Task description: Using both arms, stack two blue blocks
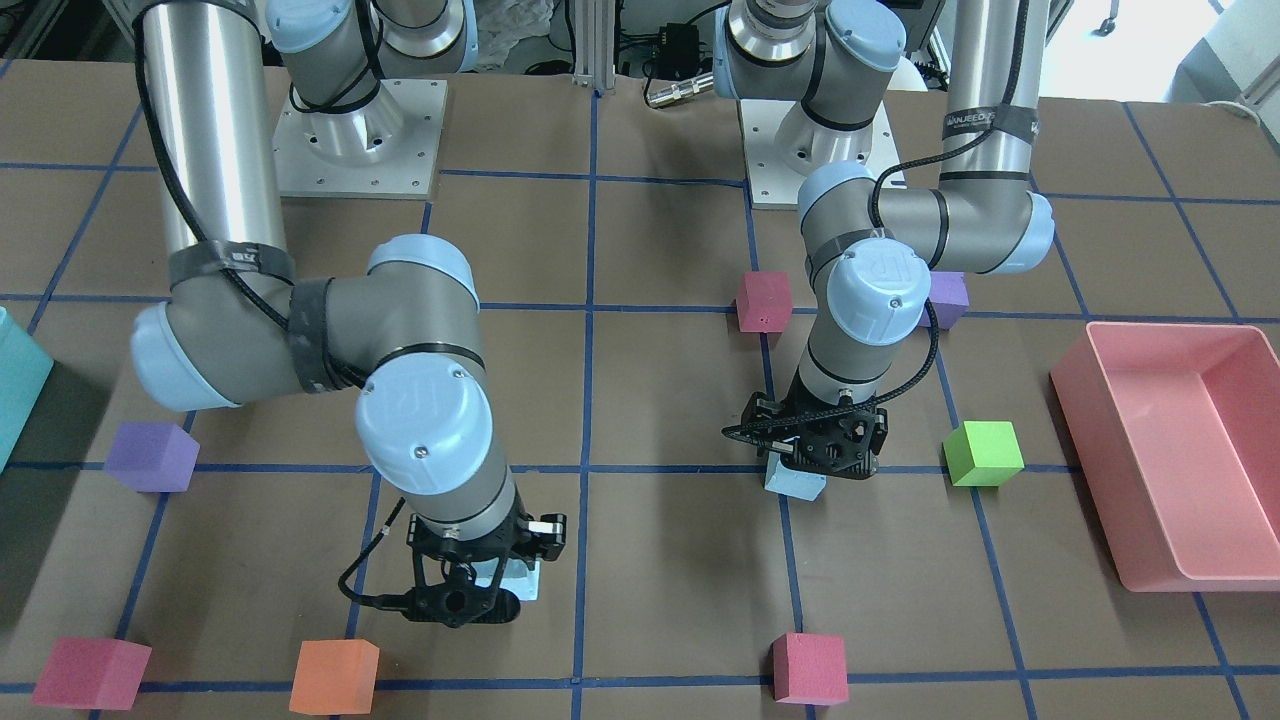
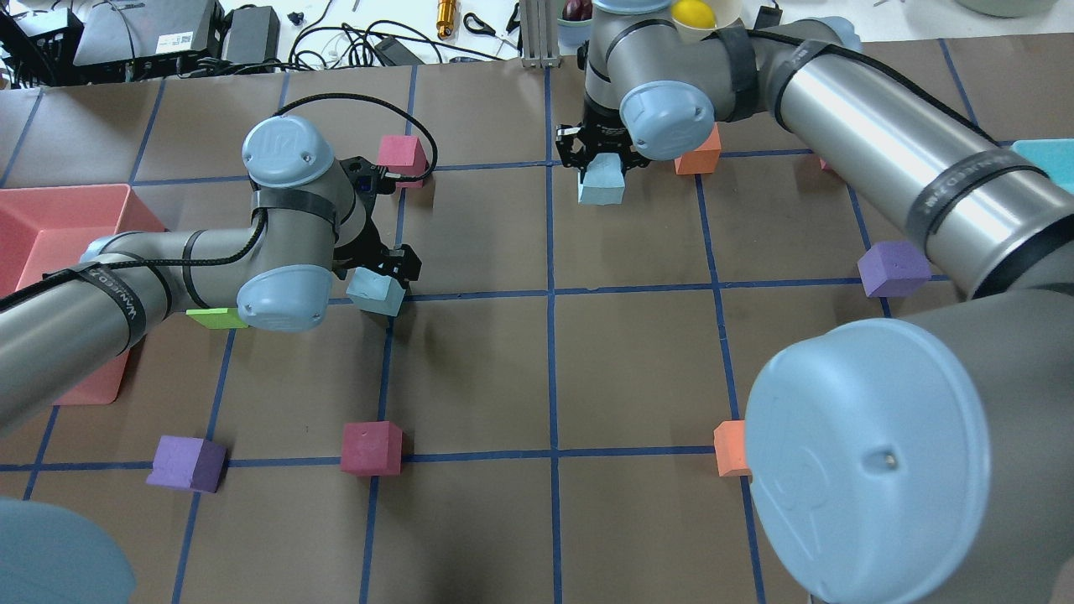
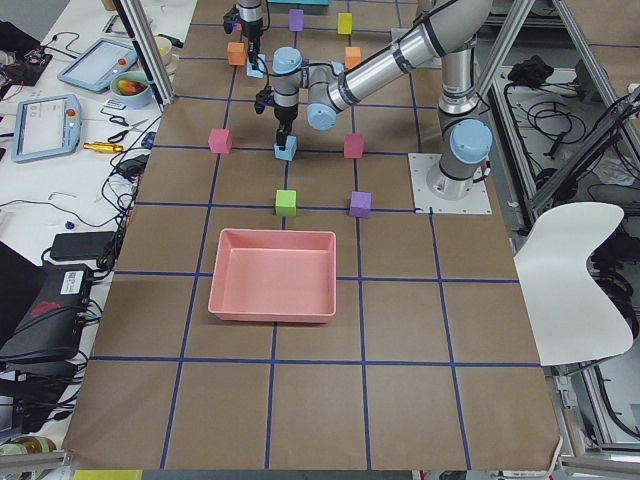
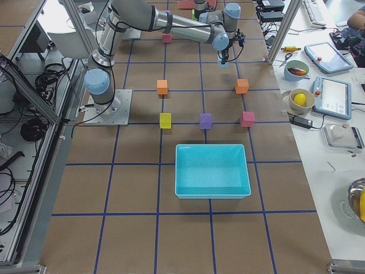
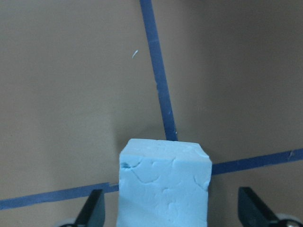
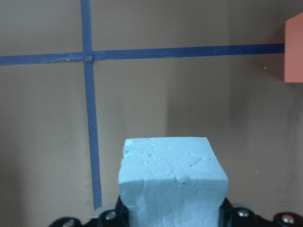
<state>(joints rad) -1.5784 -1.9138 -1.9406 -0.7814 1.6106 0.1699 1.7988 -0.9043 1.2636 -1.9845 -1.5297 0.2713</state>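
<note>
I should next grab the pale blue block by its opposite sides with my left gripper, to stack it on the other blue block (image 1: 518, 578).
One blue block (image 1: 795, 482) stands on the table at a tape crossing. My left gripper (image 1: 815, 445) is open and down around it. In the left wrist view its fingers (image 5: 93, 212) stand apart from the block (image 5: 163, 184) on both sides. It also shows in the overhead view (image 2: 377, 294). My right gripper (image 1: 470, 595) is shut on the other blue block (image 1: 520, 578), lifted above the table. In the right wrist view this block (image 6: 170, 179) fills the gap between the jaws. It shows in the overhead view (image 2: 602, 184) under the gripper (image 2: 600, 159).
A pink bin (image 1: 1130, 480) lies on my left side and a teal bin (image 1: 15, 390) on my right. A green cube (image 1: 985, 452), purple cubes (image 1: 150, 456) (image 1: 945, 298), red cubes (image 1: 764, 300) (image 1: 808, 668) and orange cubes (image 1: 335, 676) are scattered around.
</note>
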